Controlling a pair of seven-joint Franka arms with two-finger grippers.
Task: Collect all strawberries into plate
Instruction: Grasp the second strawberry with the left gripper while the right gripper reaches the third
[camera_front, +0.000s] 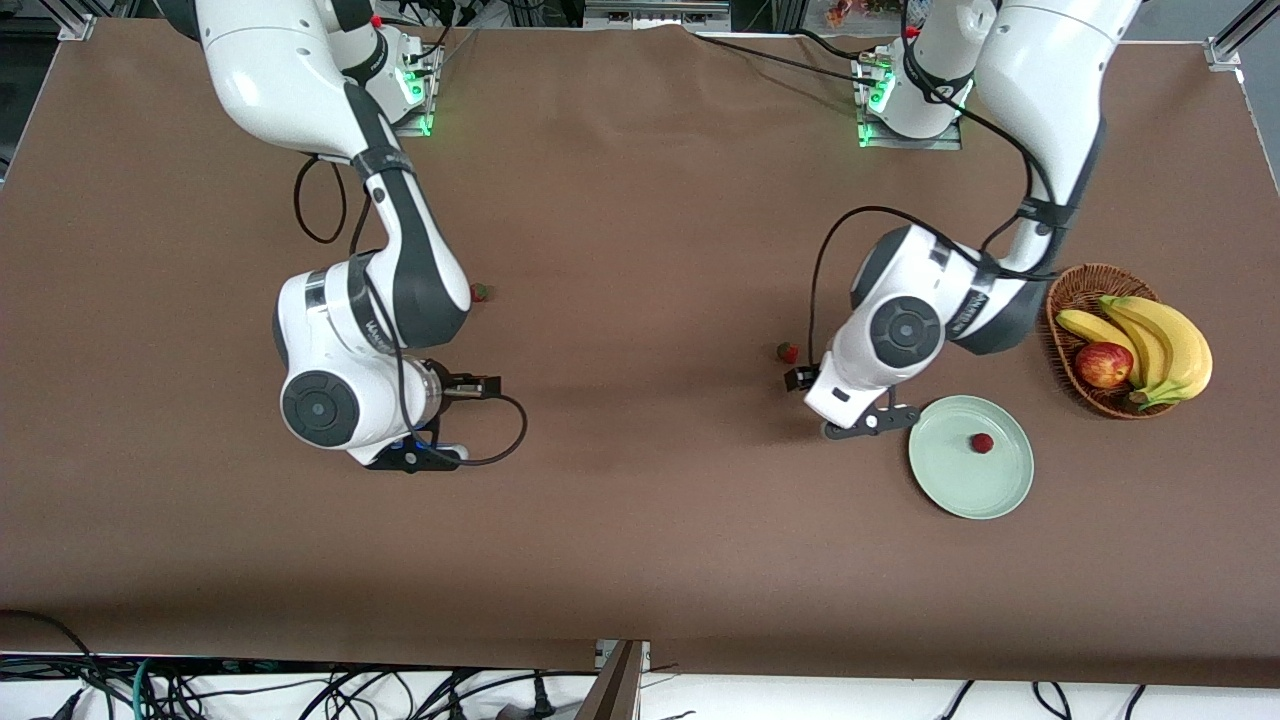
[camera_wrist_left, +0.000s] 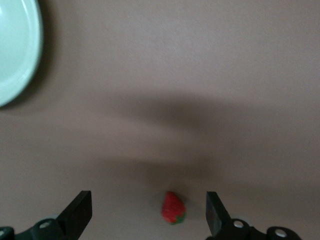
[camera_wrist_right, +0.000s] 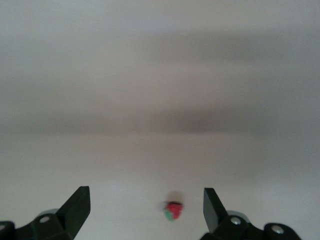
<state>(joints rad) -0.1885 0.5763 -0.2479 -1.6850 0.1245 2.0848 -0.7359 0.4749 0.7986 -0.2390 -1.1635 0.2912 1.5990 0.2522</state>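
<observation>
My right gripper is to grab the loose strawberry by its red body (camera_front: 787, 353) next, to collect it into the mint-green plate (camera_front: 950, 490).
One strawberry (camera_front: 983, 443) lies in the mint-green plate (camera_front: 950, 490). A second strawberry (camera_front: 788, 352) lies on the table beside the left arm's hand. A third strawberry (camera_front: 481, 292) lies on the table by the right arm. My left gripper (camera_front: 870, 422) hangs open and empty over the table just off the plate's rim. The left wrist view shows its gripper (camera_wrist_left: 148, 200) open, a strawberry (camera_wrist_left: 173, 208) between the fingers' lines and the plate's rim (camera_wrist_left: 27, 60). My right gripper (camera_front: 415, 458) is open and empty over bare table. The right wrist view shows its gripper (camera_wrist_right: 146, 197) open and a strawberry (camera_wrist_right: 172, 210).
A brown wicker basket (camera_front: 1066, 300) with bananas (camera_front: 1160, 345) and a red apple (camera_front: 1103, 364) stands at the left arm's end of the table, beside the plate. Cables hang along the table's edge nearest the front camera.
</observation>
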